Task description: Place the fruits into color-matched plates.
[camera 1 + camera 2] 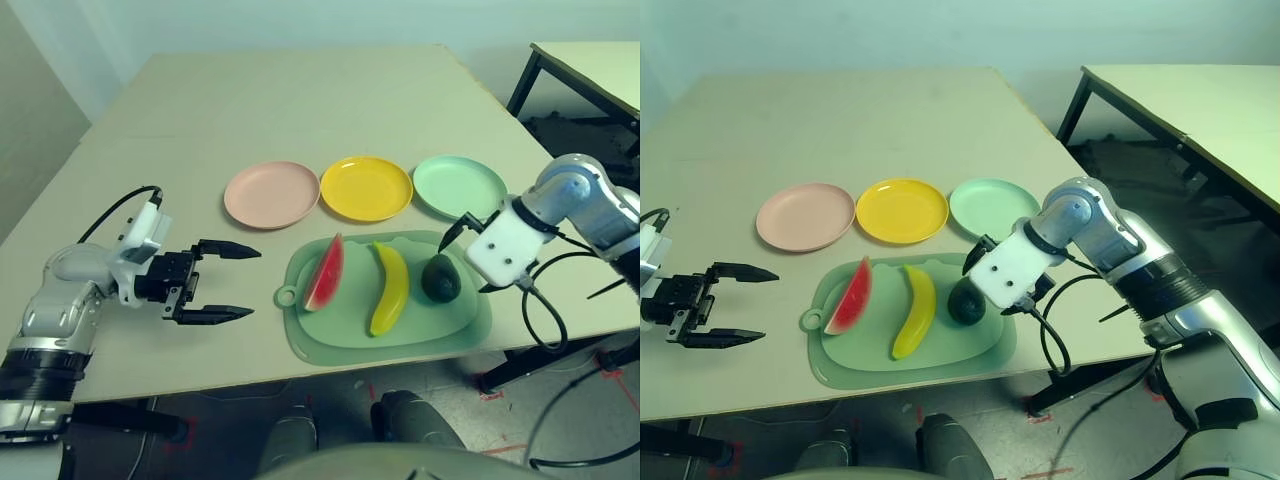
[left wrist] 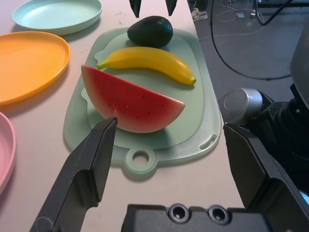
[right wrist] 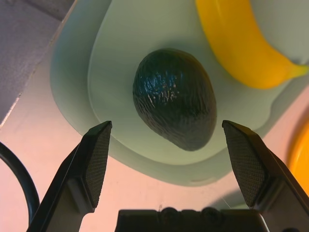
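The dark avocado [image 3: 175, 99] is still below my right gripper's fingers in the right wrist view, with green board [image 3: 124, 126] showing between them. My right gripper needs to lower to it before closing.
Three fruits lie on the pale green cutting board [image 1: 455, 325]: a red watermelon wedge [image 1: 325, 272], a yellow banana [image 1: 390, 287] and a dark green avocado [image 1: 440, 277]. Behind the board stand a pink plate [image 1: 271, 194], a yellow plate [image 1: 366, 187] and a mint green plate [image 1: 459, 185], each bare. My left gripper [image 1: 252, 283] is open, low over the table left of the board, pointing at the watermelon [image 2: 130, 99]. My right gripper [image 3: 166, 126] is open at the board's right end, aimed at the avocado [image 3: 175, 99] and not touching it.
The board's ring tab [image 1: 286, 297] points toward my left gripper. The board lies close to the table's front edge [image 1: 300, 375]. A black cable [image 1: 545, 320] loops below my right wrist at the table's front edge. A second table [image 1: 590, 60] stands at the far right.
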